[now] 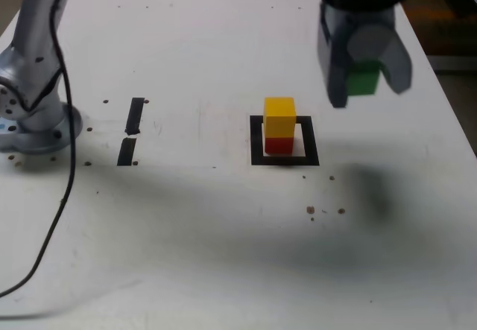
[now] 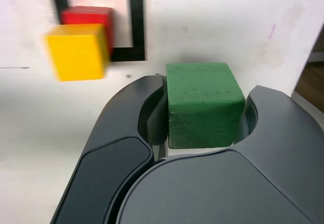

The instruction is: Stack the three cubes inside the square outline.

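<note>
The green cube (image 1: 364, 80) hangs off to the side of the yellow cube (image 1: 279, 115). I should move it about 8 cm across, over the yellow cube, and lower it about 4 cm before opening my gripper.
The yellow cube (image 1: 279, 115) sits on top of the red cube (image 1: 279, 144) inside the square outline (image 1: 284, 159) of black tape. My gripper (image 1: 364, 80) hangs above the table, toward the exterior view's right of that stack, shut on the green cube (image 1: 364, 80). In the wrist view the green cube (image 2: 204, 104) is pinched between the two dark fingers (image 2: 147, 113), with the yellow cube (image 2: 77, 50), red cube (image 2: 88, 15) and square outline (image 2: 135, 21) beyond it.
Two short black tape strips (image 1: 131, 132) lie on the white table toward the exterior view's left. The arm's base (image 1: 30, 121) stands at the far left with a black cable (image 1: 63, 196) trailing forward. Small specks (image 1: 326, 211) dot the table near the outline.
</note>
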`<state>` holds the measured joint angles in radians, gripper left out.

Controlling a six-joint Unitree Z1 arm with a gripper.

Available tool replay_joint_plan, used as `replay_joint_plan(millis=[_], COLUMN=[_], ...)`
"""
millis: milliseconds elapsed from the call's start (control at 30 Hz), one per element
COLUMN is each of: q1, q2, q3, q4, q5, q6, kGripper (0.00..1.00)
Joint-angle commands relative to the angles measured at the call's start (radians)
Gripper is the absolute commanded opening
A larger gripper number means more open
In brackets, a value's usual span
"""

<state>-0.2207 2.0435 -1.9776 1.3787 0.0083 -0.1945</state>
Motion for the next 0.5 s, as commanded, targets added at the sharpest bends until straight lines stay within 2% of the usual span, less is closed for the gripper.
replay_joint_plan(millis=[0, 200, 333, 467], q1=[0.005, 0.022, 0.03, 0.04], q2=[-0.038, -0.13, -0.176, -0.206], q3=[-0.002, 0.068, 0.16, 0.272], q4=[0.029, 0.071, 0.031, -0.047], q5=[0.006, -0.004, -0.021, -0.043], q6=[-0.005, -0.015, -0.018, -0.017], kGripper=[0.11, 0.12, 0.12, 0.12])
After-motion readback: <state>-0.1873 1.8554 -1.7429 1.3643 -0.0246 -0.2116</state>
